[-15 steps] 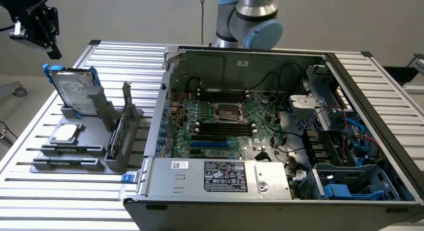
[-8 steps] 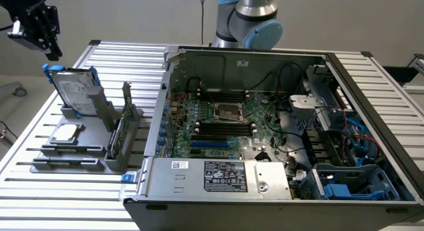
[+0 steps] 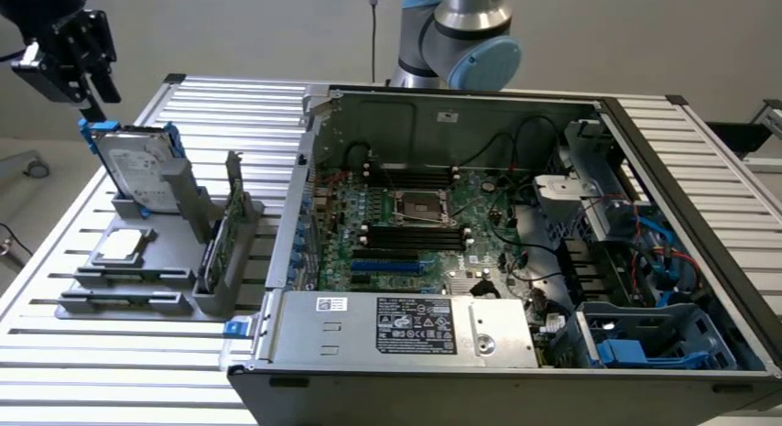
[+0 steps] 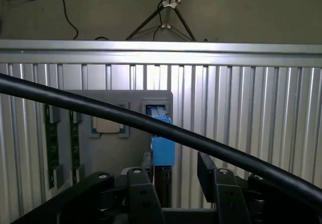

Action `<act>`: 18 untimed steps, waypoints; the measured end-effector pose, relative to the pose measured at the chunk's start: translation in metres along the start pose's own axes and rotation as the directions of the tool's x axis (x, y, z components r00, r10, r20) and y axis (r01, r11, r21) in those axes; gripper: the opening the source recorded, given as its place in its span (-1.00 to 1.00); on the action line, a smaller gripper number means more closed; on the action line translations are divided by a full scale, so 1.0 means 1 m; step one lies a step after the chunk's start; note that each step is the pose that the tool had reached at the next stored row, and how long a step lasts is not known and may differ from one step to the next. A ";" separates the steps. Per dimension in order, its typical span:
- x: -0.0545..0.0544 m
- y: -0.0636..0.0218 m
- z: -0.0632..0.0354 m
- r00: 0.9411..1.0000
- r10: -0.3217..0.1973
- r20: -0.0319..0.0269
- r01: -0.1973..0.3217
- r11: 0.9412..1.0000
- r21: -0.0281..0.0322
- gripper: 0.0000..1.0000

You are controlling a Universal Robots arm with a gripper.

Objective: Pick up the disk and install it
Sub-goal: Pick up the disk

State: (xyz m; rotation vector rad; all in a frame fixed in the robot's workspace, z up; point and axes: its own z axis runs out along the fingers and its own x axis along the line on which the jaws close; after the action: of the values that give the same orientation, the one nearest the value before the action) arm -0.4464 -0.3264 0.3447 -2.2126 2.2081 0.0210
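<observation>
My fingers would miss now: in the exterior view they stop above the disk's top edge in the grey holder (image 3: 171, 202), so my gripper must come down before closing.
The disk (image 3: 132, 160), silver-grey with blue rails, stands upright on edge in a grey holder (image 3: 171, 202) at the exterior view's left, outside the computer case. My gripper (image 3: 95, 98) hangs just above its top edge, apart from it. In the wrist view the disk's blue rail (image 4: 162, 144) lies below the gap between my two black fingers (image 4: 138, 196), which stand apart with nothing between them. The gripper (image 4: 176, 186) is open.
The grey holder also carries a small square processor chip (image 3: 124, 245) and upright boards (image 3: 226, 226). The open computer case (image 3: 489, 105) fills the middle, with a grey box with a white sticker (image 3: 404, 330) and a blue-trimmed bay (image 3: 635, 345). A black cable (image 4: 211, 146) crosses the wrist view.
</observation>
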 end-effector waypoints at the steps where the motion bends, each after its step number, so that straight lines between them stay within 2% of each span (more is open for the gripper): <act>1: 0.000 0.0000 0.0013 1.000 0.000 -0.001 0.000 1.000 0.000 -0.04; 8: 0.005 0.0000 0.0074 1.000 -0.002 -0.017 0.002 1.000 0.000 -0.04; 18: 0.008 0.0001 0.0247 1.000 -0.011 -0.018 0.011 1.000 0.000 -0.04</act>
State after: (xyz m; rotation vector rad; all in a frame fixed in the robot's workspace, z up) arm -0.4464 -0.3339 0.3198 -2.2336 2.2054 0.0007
